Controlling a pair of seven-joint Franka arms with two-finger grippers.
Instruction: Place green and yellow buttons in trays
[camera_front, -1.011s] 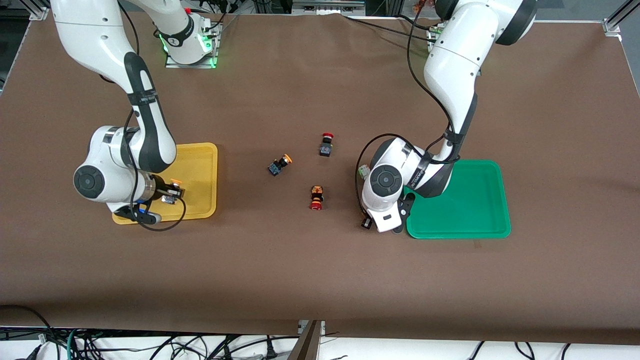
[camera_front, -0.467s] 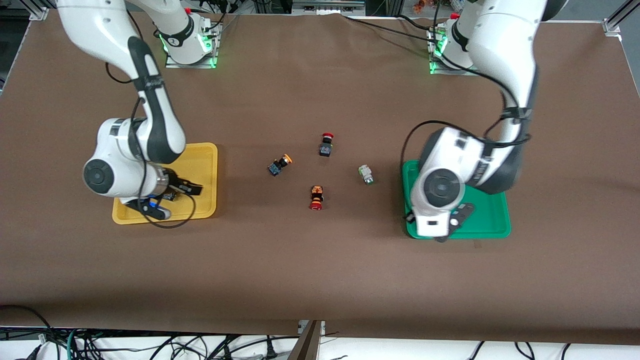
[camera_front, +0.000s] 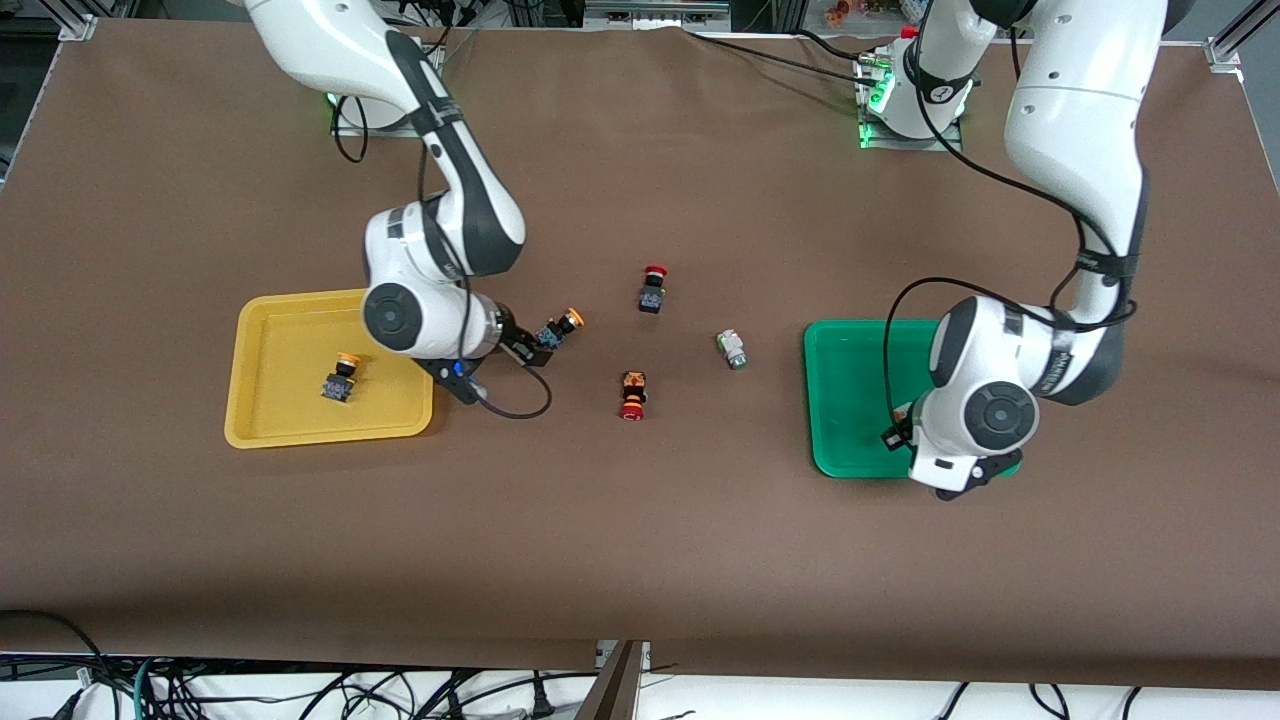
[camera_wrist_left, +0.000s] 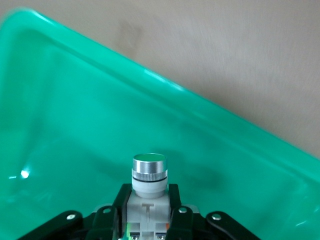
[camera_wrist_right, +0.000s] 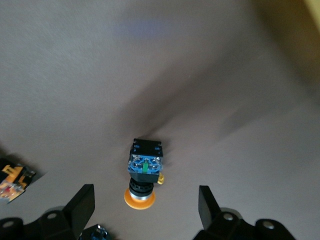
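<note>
My right gripper should next grab the yellow button by its black neck (camera_front: 564, 324), to place the button in the yellow tray (camera_front: 280, 325).
My right gripper (camera_front: 528, 348) is open over the table just off the yellow tray (camera_front: 280, 325). In the right wrist view its jaws (camera_wrist_right: 146, 201) stand wide on either side of a dark-bodied yellow button (camera_wrist_right: 144, 172), the one lying here (camera_front: 559, 328). Another yellow button (camera_front: 340, 380) lies in the yellow tray. My left gripper (camera_wrist_left: 149, 202) is shut on a white-grey green button (camera_wrist_left: 149, 172) and holds it over the green tray (camera_wrist_left: 75, 125). In the front view that gripper is mostly hidden under its wrist (camera_front: 903, 425) above the green tray (camera_front: 850, 365). A second green button (camera_front: 733, 349) lies on the table.
Two red-capped buttons lie mid-table: one (camera_front: 652, 288) nearer the robots' bases, one (camera_front: 632, 396) nearer the front camera, also at the right wrist view's edge (camera_wrist_right: 12, 181). Cables hang from both wrists.
My right gripper let go of a yellow button in the yellow tray and moved to the yellow button on the table. My left gripper carried a green button over the green tray.
</note>
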